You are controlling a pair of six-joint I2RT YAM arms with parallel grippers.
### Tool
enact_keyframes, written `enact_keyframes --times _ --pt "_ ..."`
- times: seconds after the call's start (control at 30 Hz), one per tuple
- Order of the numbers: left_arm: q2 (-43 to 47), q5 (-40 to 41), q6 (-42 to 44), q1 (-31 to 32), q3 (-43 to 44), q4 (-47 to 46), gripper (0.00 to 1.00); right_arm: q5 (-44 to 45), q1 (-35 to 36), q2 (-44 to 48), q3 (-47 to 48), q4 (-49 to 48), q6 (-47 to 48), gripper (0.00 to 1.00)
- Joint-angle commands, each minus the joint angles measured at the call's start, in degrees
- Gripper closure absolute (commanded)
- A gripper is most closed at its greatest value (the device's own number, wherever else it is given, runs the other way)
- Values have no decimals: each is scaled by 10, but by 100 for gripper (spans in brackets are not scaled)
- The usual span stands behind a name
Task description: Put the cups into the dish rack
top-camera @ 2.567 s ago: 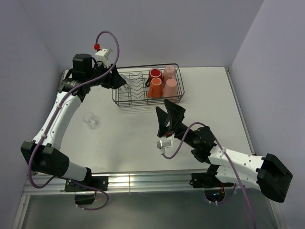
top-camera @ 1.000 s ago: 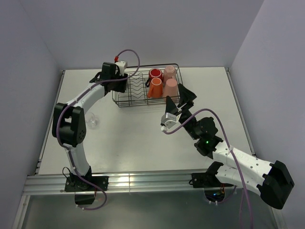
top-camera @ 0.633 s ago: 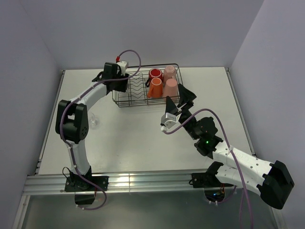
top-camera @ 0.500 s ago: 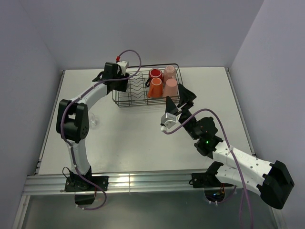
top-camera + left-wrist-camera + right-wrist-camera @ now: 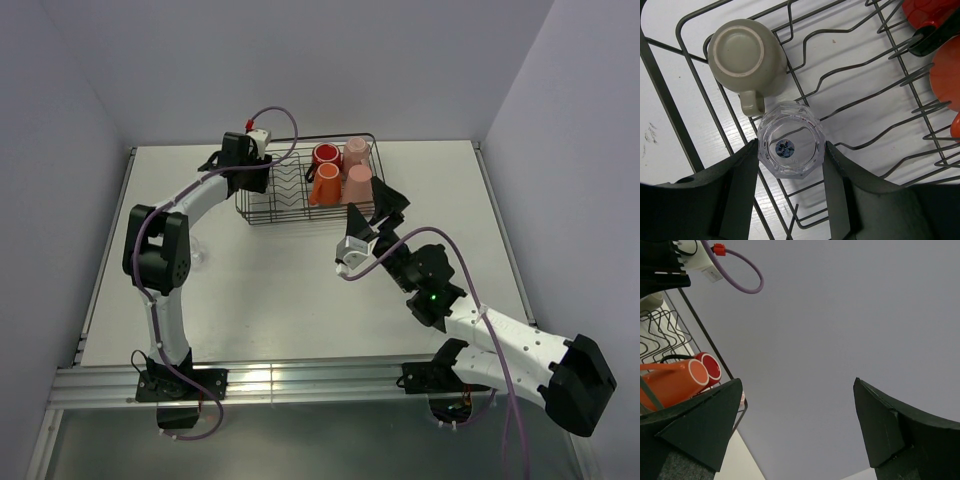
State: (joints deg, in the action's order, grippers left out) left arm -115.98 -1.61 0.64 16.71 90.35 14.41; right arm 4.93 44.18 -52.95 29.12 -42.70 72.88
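Note:
The upturned clear glass is on the rack wires, beside the handle of the grey-olive mug, so the left gripper is ready to release and needs to open.
The black wire dish rack [image 5: 300, 219] stands at the back of the table. It holds a red mug [image 5: 326, 155], a pale pink mug [image 5: 356, 151], an orange mug [image 5: 324, 184] and a salmon tumbler [image 5: 359, 185]. My left gripper [image 5: 246, 168] is over the rack's left end. In the left wrist view it [image 5: 791, 150] is shut on an upturned clear glass [image 5: 790, 146] set on the rack wires [image 5: 666, 102], beside the upturned grey-olive mug [image 5: 746, 56]. A second clear glass [image 5: 198, 256] stands on the table. My right gripper [image 5: 378, 208] is open and empty, just in front of the rack.
The right wrist view points up at the grey wall, with the orange mug [image 5: 675, 382] and red mug [image 5: 711, 367] at its left. The plate-divider prongs [image 5: 285, 183] fill the rack's middle. The left arm's elbow [image 5: 155, 250] partly covers the glass on the table.
The left gripper carried the clear glass into the rack's left end and lowered it beside the grey-olive mug. The right gripper moved towards the rack. Little has moved in the last half second.

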Motion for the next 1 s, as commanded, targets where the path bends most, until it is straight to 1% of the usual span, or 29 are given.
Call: enact_keyframes --times 0.0,0.1,0.13,0.2,0.23,0.3,0.33,0.53,0.77,0.9,0.97 --pt "1 6 3 3 27 -25 82 0 -5 -2 21 -11 -13 0" --pt "1 6 1 3 28 -21 73 -1 -5 -4 23 -11 -13 0" --pt "1 4 1 3 28 -20 68 -1 -5 -6 23 -11 -12 0" --pt "1 4 -1 3 29 -18 61 -1 -5 -6 23 -11 -12 0" --pt "1 4 -1 3 30 -16 54 -1 -5 -7 23 -11 -12 0" --pt "3 4 -1 3 29 -14 48 -3 -5 -6 23 -11 -11 0" --pt "3 4 -1 3 28 -15 42 -3 -5 -6 23 -10 -12 0" --pt "7 7 0 3 29 -11 29 -6 -5 -2 25 -5 -13 0" --pt "23 8 -1 3 24 -16 27 -8 -5 0 24 -2 -11 0" --pt "60 9 -1 3 15 -29 28 -9 -5 1 25 -1 -12 0" --pt "79 9 -23 3 6 -37 28 -10 -5 2 25 -1 -13 0"
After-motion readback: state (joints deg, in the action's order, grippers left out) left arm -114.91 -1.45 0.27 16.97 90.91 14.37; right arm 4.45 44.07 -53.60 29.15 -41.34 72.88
